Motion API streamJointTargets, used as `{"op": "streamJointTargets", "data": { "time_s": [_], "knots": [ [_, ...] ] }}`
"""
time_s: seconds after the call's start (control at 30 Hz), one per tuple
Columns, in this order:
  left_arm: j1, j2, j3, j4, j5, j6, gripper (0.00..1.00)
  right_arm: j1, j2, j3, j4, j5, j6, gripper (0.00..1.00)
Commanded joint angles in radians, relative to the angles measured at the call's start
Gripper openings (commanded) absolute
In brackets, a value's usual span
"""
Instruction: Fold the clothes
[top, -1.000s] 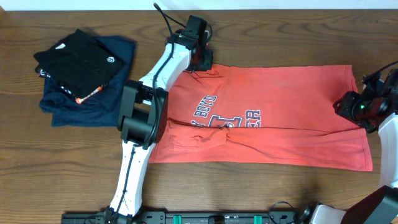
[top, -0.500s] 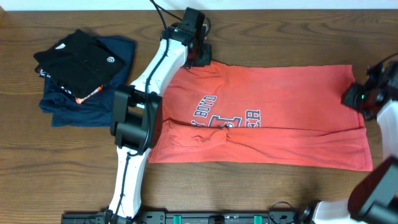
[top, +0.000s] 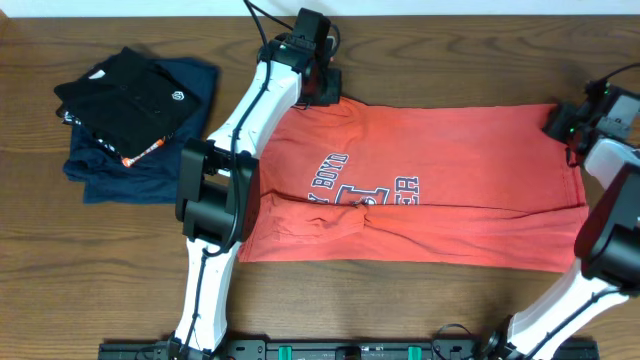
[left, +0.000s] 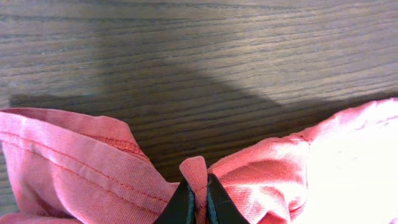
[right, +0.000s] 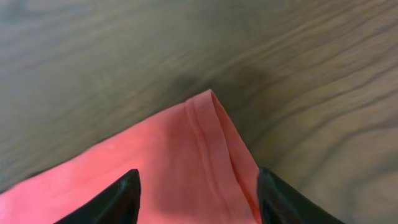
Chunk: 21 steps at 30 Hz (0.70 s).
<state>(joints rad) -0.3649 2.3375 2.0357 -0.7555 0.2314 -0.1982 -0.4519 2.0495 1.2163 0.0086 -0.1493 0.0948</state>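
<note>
I should next grab the T-shirt's far hemmed corner with my right gripper, opposite my left gripper's corner, to fold the T-shirt's far edge over evenly.
The coral-red T-shirt (top: 430, 180) lies spread on the wooden table, partly folded, with navy-and-white lettering left of its middle. My left gripper (top: 318, 95) is at its far left corner, shut on a pinch of the red fabric (left: 198, 171). My right gripper (top: 562, 122) is at the shirt's far right corner. In the right wrist view its jaws (right: 198, 190) are open, one on each side of the hemmed corner (right: 211, 134), just above the cloth.
A black folded garment (top: 125, 95) with a small white logo lies on a navy-blue folded garment (top: 150, 160) at the far left. Bare wooden table (top: 450, 60) runs behind the shirt.
My right gripper has moved away from the shirt's right edge up to its far right corner. My left gripper has shifted slightly toward the far edge, still holding the fabric.
</note>
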Motion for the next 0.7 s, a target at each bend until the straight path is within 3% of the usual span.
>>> {"op": "streamJointTargets", "data": {
  "time_s": [0.0,0.2,0.37,0.47,0.67],
  "knots": [
    [-0.02,-0.009,-0.009,-0.003,-0.008,0.007,0.07,0.013,0.086,0.092,0.014,-0.014,-0.006,0.56],
    [-0.03,-0.009,-0.009,-0.003,-0.009,0.007,0.07,0.024,0.187,0.221,-0.026,-0.016,-0.006,0.61],
    [-0.03,-0.009,-0.009,-0.003,-0.009,0.007,0.07,0.029,0.222,0.243,-0.042,-0.016,-0.006,0.56],
    [-0.03,-0.009,-0.009,-0.003,-0.016,0.007,0.07,0.029,0.226,0.242,-0.077,-0.011,-0.007,0.45],
    [-0.03,-0.009,-0.009,-0.003,-0.042,0.007,0.07,0.023,0.226,0.243,-0.127,-0.004,-0.006,0.01]
  ]
}}
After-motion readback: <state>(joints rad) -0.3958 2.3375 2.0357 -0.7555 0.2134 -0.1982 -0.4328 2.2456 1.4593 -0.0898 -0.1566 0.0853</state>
